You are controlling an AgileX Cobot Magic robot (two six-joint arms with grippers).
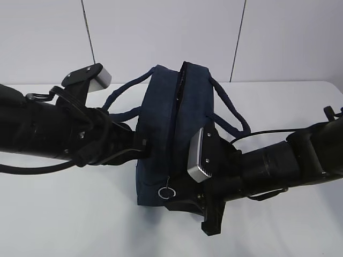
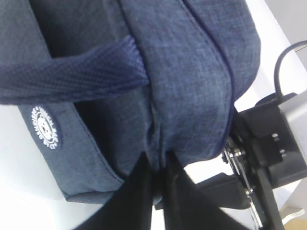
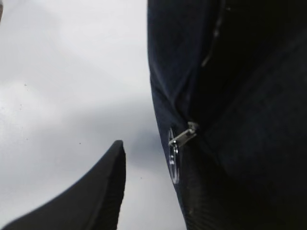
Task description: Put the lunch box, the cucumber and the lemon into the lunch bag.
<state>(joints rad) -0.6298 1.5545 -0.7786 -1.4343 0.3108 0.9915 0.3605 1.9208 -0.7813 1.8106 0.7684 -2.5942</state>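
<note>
The right gripper grabs the zipper by its metal ring pull [image 1: 166,193] next, which hangs free while the slider [image 1: 168,180] sits close against the cloth.
The dark navy lunch bag [image 1: 169,126] stands on the white table, its zipper seam running along the top. My left gripper [image 1: 140,145] is shut on a fold of the bag's side fabric, which shows pinched between the fingers in the left wrist view [image 2: 158,162]. My right gripper [image 1: 179,199] is at the bag's near end, open; in the right wrist view [image 3: 151,153] the metal ring pull [image 3: 173,162] hangs between the left finger [image 3: 103,187] and the bag-side finger. The ring also shows in the exterior view [image 1: 167,191]. The lunch box, cucumber and lemon are out of view.
The bag's loop handles [image 1: 231,115] hang out to both sides. A white round logo patch [image 2: 46,128] is on the bag's side. The white table [image 1: 80,219] extends around the bag, with a grey panelled wall [image 1: 161,32] behind.
</note>
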